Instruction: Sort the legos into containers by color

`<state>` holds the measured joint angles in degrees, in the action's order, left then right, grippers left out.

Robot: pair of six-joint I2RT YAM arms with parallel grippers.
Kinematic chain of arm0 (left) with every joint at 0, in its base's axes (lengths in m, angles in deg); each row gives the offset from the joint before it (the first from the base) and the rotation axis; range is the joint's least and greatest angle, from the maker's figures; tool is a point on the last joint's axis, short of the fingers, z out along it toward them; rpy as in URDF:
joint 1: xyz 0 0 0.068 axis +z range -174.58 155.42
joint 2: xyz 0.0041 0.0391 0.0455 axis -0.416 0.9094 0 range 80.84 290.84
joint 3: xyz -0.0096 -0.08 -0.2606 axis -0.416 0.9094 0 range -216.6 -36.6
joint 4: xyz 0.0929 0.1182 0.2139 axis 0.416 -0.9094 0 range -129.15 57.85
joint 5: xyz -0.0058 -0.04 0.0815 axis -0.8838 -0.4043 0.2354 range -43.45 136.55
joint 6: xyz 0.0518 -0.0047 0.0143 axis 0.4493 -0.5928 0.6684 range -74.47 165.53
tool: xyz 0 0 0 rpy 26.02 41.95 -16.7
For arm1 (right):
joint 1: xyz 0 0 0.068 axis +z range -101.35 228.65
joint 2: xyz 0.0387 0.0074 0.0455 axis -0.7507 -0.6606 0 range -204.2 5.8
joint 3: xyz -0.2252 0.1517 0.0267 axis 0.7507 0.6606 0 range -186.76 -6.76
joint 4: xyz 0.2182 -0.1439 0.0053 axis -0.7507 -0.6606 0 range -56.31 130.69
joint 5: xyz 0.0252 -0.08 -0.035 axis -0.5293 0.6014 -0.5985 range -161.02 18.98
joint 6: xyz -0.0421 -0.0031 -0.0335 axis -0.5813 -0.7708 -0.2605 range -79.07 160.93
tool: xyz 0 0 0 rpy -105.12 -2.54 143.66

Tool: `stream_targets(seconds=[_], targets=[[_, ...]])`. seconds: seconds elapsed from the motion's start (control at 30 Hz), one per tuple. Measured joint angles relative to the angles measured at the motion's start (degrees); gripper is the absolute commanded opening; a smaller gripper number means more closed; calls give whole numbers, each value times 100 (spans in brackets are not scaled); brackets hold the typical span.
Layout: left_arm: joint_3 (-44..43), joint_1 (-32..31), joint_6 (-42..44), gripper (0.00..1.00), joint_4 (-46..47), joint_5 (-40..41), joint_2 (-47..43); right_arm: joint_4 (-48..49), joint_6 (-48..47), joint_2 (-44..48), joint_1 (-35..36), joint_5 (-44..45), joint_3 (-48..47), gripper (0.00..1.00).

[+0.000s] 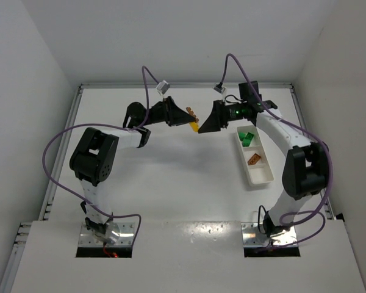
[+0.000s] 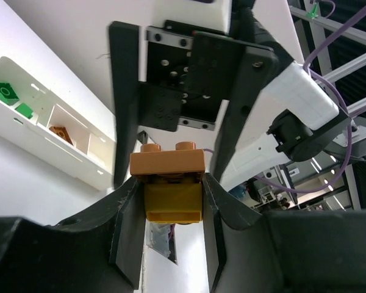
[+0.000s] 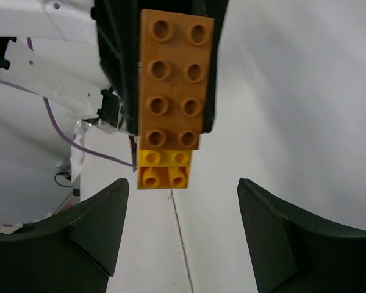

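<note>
Next, my right gripper grabs the yellow brick by its jutting end [image 1: 194, 127] [image 3: 163, 171], leaving the orange-brown brick free to come apart.
My left gripper [image 2: 171, 190] is shut on two legos stuck together, an orange-brown brick [image 2: 167, 161] and a yellow brick [image 2: 174, 202]. It holds them in the air above the table's far middle [image 1: 194, 124]. My right gripper [image 3: 183, 226] faces them with its jaws open and nothing between them. Ahead of it are the long orange-brown brick [image 3: 174, 79] and the yellow brick [image 3: 165, 169], clear of its fingers. The white tray [image 1: 265, 180] lies to the right. Green legos [image 1: 247, 137] sit in its far compartment and an orange-brown lego [image 1: 254, 159] in the middle one.
White walls enclose the table on the left, back and right. Purple cables [image 1: 55, 146] loop from both arms. The right arm's white links [image 1: 280, 134] arch over the tray's far end. The tray's near compartment [image 1: 260, 174] holds nothing.
</note>
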<state>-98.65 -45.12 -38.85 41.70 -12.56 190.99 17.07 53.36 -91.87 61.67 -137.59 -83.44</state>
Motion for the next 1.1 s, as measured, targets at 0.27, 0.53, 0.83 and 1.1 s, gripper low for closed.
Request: stream_targets(seconds=[0.27, 0.53, 0.83, 1.1], targets=[[-4, 7, -17, 7, 0, 52, 0, 236, 262, -269, 31, -9, -101, 75], [-26, 7, -20, 7, 0, 50, 0, 560, 426, -334, 173, -164, -256, 50], [-81, 22, 13, 7, 44, 24, 0, 682, 638, -339, 243, -337, -256, 10], [-92, 31, 9, 40, 79, 68, 0, 811, 754, -339, 240, -339, -254, 0]])
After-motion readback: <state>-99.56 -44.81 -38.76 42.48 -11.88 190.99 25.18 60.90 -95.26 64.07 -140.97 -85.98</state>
